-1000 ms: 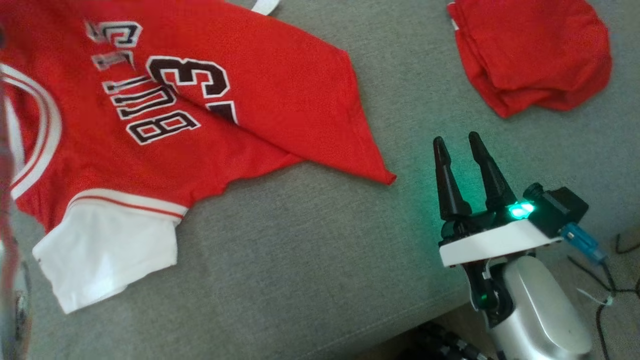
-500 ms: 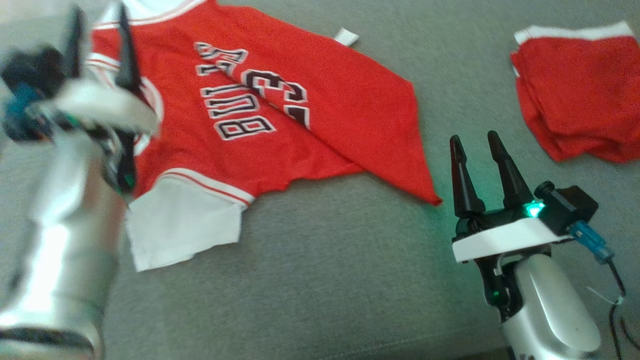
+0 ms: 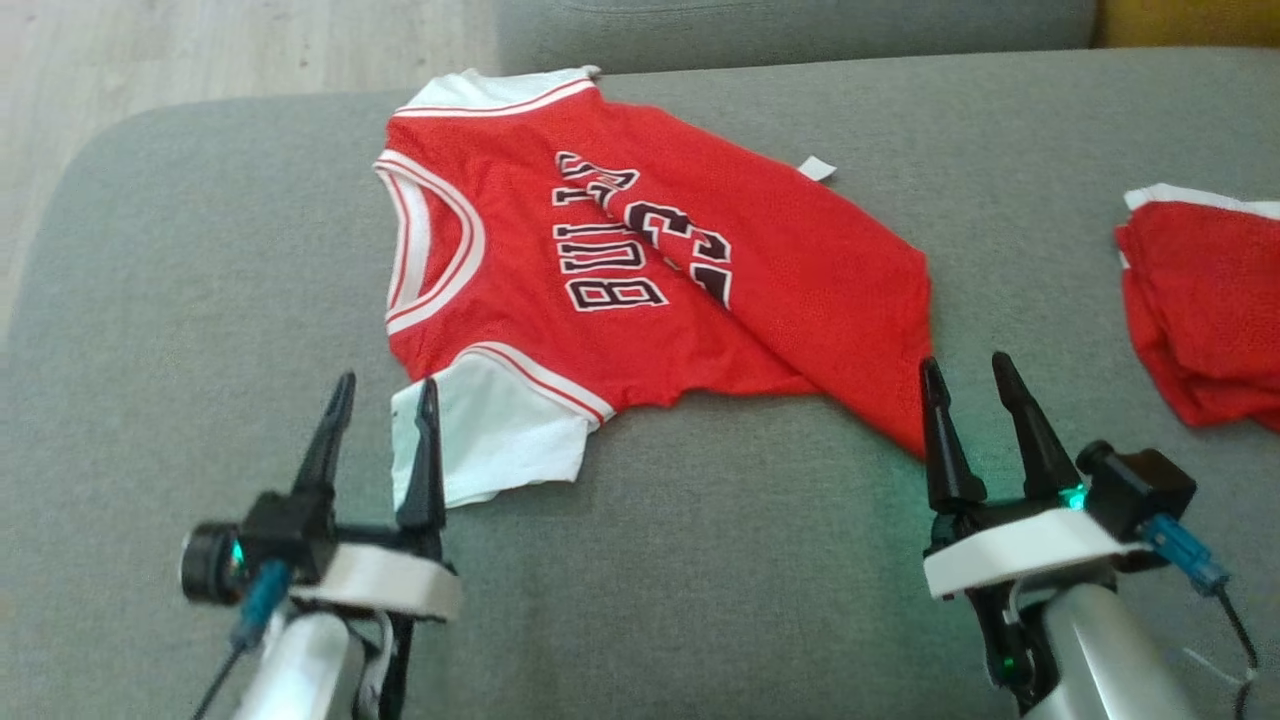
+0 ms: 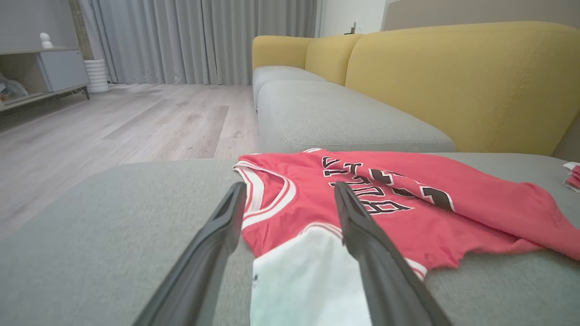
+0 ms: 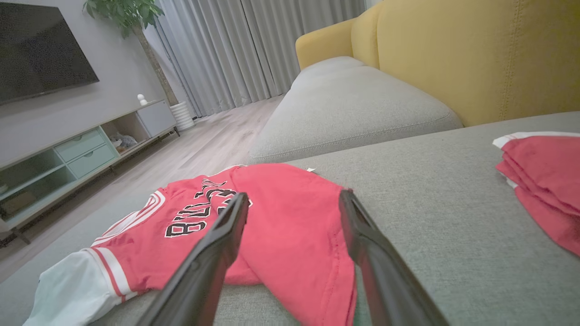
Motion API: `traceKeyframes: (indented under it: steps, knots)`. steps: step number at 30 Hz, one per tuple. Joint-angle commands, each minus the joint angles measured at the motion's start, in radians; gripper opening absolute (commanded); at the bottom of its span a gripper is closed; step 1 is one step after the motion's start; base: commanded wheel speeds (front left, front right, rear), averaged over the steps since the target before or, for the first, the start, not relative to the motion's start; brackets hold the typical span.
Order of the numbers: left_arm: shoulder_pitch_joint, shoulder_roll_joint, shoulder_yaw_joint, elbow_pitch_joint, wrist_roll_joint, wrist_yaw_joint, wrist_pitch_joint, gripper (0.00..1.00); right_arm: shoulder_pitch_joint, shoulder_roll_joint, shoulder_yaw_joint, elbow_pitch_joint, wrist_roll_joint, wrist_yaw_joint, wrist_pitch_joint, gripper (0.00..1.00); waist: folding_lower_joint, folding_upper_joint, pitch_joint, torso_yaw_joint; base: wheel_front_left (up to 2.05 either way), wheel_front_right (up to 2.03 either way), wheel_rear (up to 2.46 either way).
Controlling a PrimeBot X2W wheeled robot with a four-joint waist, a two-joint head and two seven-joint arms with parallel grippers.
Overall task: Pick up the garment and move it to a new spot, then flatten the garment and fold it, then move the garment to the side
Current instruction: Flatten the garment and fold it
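Observation:
The diagonal fold across the lettering (image 3: 727, 307) needs to be pulled flat, so the right gripper will grab the red jersey by its hem corner (image 3: 912, 433).
The garment (image 3: 600, 230) is a red jersey with white sleeves and black lettering, lying on the grey sofa cushion (image 3: 700, 580) with one side folded over diagonally. My left gripper (image 3: 388, 380) is open and empty, just in front of the near white sleeve (image 3: 500, 440). In the left wrist view, the left gripper (image 4: 289, 185) frames that sleeve and the collar of the garment (image 4: 408, 203). My right gripper (image 3: 965, 360) is open and empty, its tips at the jersey's near hem corner. In the right wrist view, the right gripper (image 5: 294, 194) has the garment (image 5: 281, 213) behind its fingers.
A second red garment (image 3: 1200, 300), folded, lies at the cushion's right side (image 5: 543, 181). A yellow backrest (image 4: 453, 81) rises behind the cushions. Wooden floor (image 3: 200, 50) lies beyond the cushion's left end, with a low TV cabinet (image 5: 68, 158) across the room.
The head camera has tilted up, so the whole picture shifted. My left arm has drawn back from over the jersey's collar to the near side of the sleeve, jaws wide. The jersey lies as before.

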Motion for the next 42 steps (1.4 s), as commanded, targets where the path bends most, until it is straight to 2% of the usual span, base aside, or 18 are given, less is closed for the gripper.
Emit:
traceKeyframes:
  steps: [1,10,12,15,17,19,23,24,33,42]
  knots:
    - [-0.011,0.0,0.048,-0.067,0.009,0.012,-0.009,1.0,-0.008,-0.002,0.017,-0.025,-0.013,-0.001,-0.011,1.0,0.0002,0.0,0.001,0.015,0.0,0.0,0.0]
    - [0.006,-0.03,0.066,-0.11,0.038,-0.005,-0.009,1.0,-0.08,-0.002,-0.049,0.027,-0.046,-0.001,0.023,1.0,0.0002,0.0,0.047,0.038,0.0,0.0,0.0]
    - [-0.001,-0.039,0.069,-0.11,0.042,-0.011,-0.009,1.0,-0.123,-0.002,-0.073,0.073,-0.001,-0.001,0.067,1.0,0.0002,0.0,0.068,0.044,0.0,0.0,0.0]
    - [-0.017,-0.055,0.071,-0.108,0.05,-0.021,-0.009,1.0,-0.204,-0.002,-0.112,0.161,0.005,-0.001,0.131,1.0,0.0002,0.0,0.098,0.059,0.0,0.0,0.0]
    - [-0.028,-0.064,0.072,-0.109,0.056,-0.029,-0.009,1.0,-0.26,-0.002,-0.127,0.224,0.068,-0.001,0.17,1.0,0.0002,0.0,0.117,0.069,0.0,0.0,0.0]
    - [-0.04,-0.073,0.073,-0.112,0.061,-0.037,-0.009,1.0,-0.311,-0.002,-0.12,0.286,0.125,-0.001,0.205,1.0,0.0002,0.0,0.134,0.08,0.0,0.0,0.0]
    - [-0.06,-0.089,0.075,-0.104,0.07,-0.051,-0.009,1.0,-0.38,-0.002,-0.114,0.376,0.148,-0.001,0.234,1.0,0.0002,0.0,0.153,0.107,0.0,0.0,0.0]
    - [-0.067,-0.094,0.082,-0.1,0.072,-0.055,-0.009,1.0,-0.404,-0.01,-0.101,0.404,0.137,-0.001,0.236,0.0,0.0002,0.0,0.156,0.117,0.0,0.0,0.0]
    - [-0.061,-0.113,0.101,-0.092,0.083,-0.073,-0.009,1.0,-0.547,-0.109,-0.087,0.475,0.081,-0.001,0.201,0.0,0.0002,0.0,0.153,0.15,0.0,0.0,0.0]
    - [-0.065,-0.122,0.1,-0.087,0.09,-0.082,-0.009,1.0,-0.69,-0.193,-0.137,0.612,-0.031,-0.001,0.183,0.0,0.0002,0.0,0.147,0.172,0.0,0.0,0.0]
